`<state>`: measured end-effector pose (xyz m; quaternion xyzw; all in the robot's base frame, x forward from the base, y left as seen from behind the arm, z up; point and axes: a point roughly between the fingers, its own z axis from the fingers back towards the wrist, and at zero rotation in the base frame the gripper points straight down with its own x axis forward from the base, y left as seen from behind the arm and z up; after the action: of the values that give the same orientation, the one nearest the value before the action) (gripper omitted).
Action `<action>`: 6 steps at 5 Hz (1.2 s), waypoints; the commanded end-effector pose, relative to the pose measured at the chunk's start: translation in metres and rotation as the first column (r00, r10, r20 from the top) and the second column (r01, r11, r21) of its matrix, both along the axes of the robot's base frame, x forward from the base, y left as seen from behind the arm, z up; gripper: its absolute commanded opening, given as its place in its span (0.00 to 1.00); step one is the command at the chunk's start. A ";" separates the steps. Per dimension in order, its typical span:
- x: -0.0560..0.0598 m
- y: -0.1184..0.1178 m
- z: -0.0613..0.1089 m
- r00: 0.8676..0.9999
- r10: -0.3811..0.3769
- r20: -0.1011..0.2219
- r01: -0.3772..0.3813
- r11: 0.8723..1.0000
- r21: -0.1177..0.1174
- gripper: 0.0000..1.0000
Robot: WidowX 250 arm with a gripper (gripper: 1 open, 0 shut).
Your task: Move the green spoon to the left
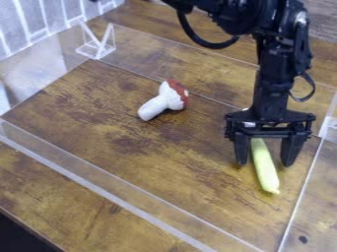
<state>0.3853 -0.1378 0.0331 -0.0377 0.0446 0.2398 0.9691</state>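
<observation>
My gripper should grab its yellow-green handle (261,157) next, bringing the green spoon to the toy mushroom's other side.
The green spoon (267,168) lies on the wooden table at the right, its yellow-green handle pointing toward the front; its bowl end is hidden behind the gripper. My gripper (267,155) hangs straight down over the spoon's upper part, open, with one black finger (241,151) left of the handle and the other on its right. The fingertips are low, near the table surface, and I cannot tell whether they touch the spoon.
A toy mushroom (165,99) with a white stem and red-brown cap lies left of the gripper. A clear acrylic wall (132,202) borders the table at front and right. A clear stand (95,41) sits at the back left.
</observation>
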 end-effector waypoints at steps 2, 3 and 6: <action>0.018 0.007 0.021 0.997 0.042 0.060 -0.041 0.999 -0.018 1.00; 0.021 0.010 0.021 0.997 0.058 0.057 -0.057 0.998 -0.019 1.00; 0.024 0.009 0.023 0.996 0.077 0.055 -0.076 0.997 -0.021 1.00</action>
<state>0.3979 -0.1323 0.0342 -0.0395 0.0454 0.2703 0.9609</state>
